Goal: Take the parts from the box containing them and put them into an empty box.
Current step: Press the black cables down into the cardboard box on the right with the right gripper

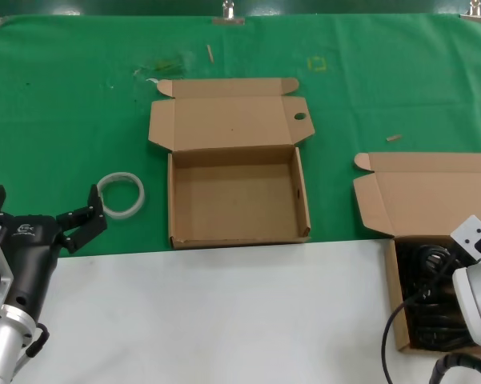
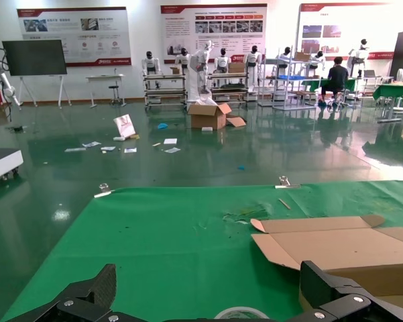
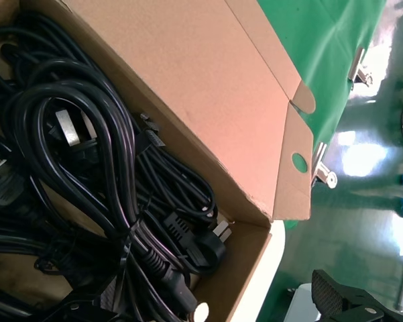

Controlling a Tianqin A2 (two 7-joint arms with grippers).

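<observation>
The right gripper should next grab the looped cable bundle by its tied middle (image 3: 129, 235) to move the parts into the empty box.
The parts are black cables (image 3: 87, 168) coiled in bundles, filling the brown box (image 3: 188, 87) at the table's right front; in the head view they show dark (image 1: 432, 304) under its raised lid (image 1: 424, 192). My right gripper (image 3: 208, 305) hangs open just over these cables, holding nothing. One of its fingertips (image 3: 335, 295) lies beyond the box's wall. The empty box (image 1: 171, 200) stands mid-table, lid back, one side flap pierced by a round hole (image 1: 300, 117). My left gripper (image 1: 40, 210) waits open at the front left, apart from both boxes.
A white ring (image 1: 122, 194) lies on the green cloth just beyond my left gripper (image 2: 214, 288), and shows between its fingers as the ring's top edge (image 2: 241, 312). The empty box's lid (image 2: 335, 248) is opened back behind it. White tabletop (image 1: 224, 312) spans the front.
</observation>
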